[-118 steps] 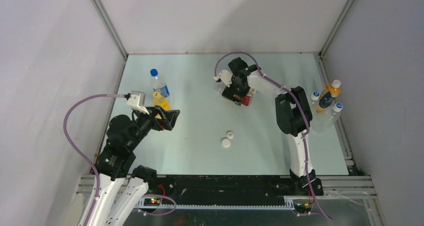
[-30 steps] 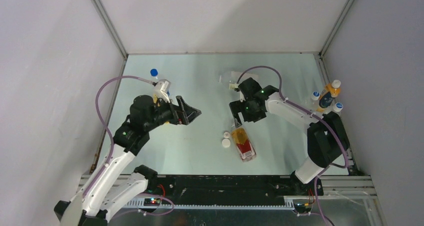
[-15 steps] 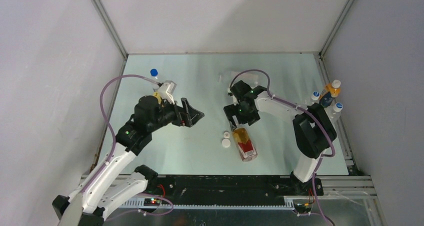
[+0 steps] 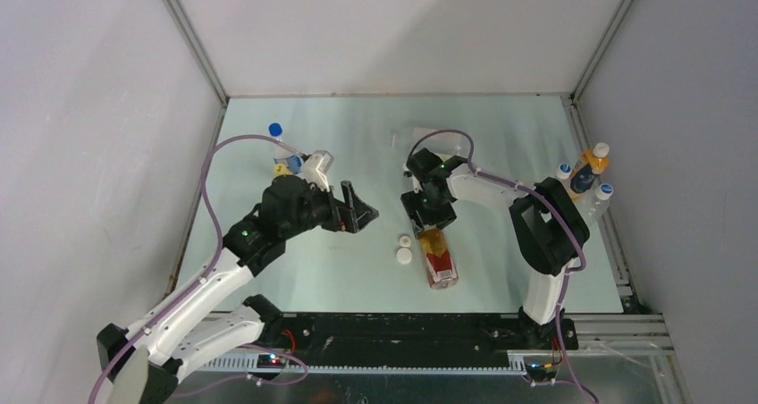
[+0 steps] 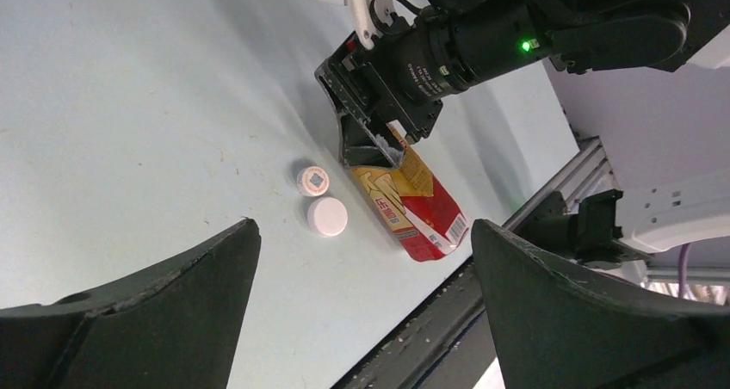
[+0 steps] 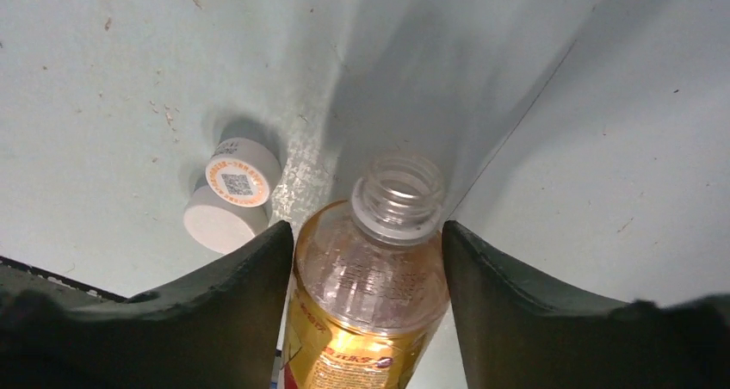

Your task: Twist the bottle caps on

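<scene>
I should next grab the brown-drink bottle around its labelled body (image 4: 436, 256) (image 5: 411, 203) with my left gripper. The bottle's opening then stays free for screwing on the cap.
The brown-drink bottle (image 4: 438, 259) with its red-and-gold label lies on its side, uncapped, open mouth toward the back. My right gripper (image 4: 426, 214) is shut on its shoulder just below the neck; in the right wrist view both fingers (image 6: 258, 277) press the bottle (image 6: 370, 286). Two white caps (image 4: 407, 240) (image 4: 405, 256) lie just left of the neck, one with a printed label (image 6: 242, 172), one plain (image 6: 219, 224). My left gripper (image 4: 359, 209) is open and empty above the table, left of the caps (image 5: 327, 217). The clear bottle (image 4: 407, 138) lies at the back.
A blue-capped water bottle (image 4: 276, 131) and an orange-drink bottle (image 4: 284, 165) stand at the back left behind my left arm. Several more bottles (image 4: 585, 179) stand against the right wall. The black rail (image 4: 402, 341) runs along the near edge.
My right gripper brought the brown bottle from the back down beside the caps and has shifted slightly left over its neck. My left arm has reached right toward the centre.
</scene>
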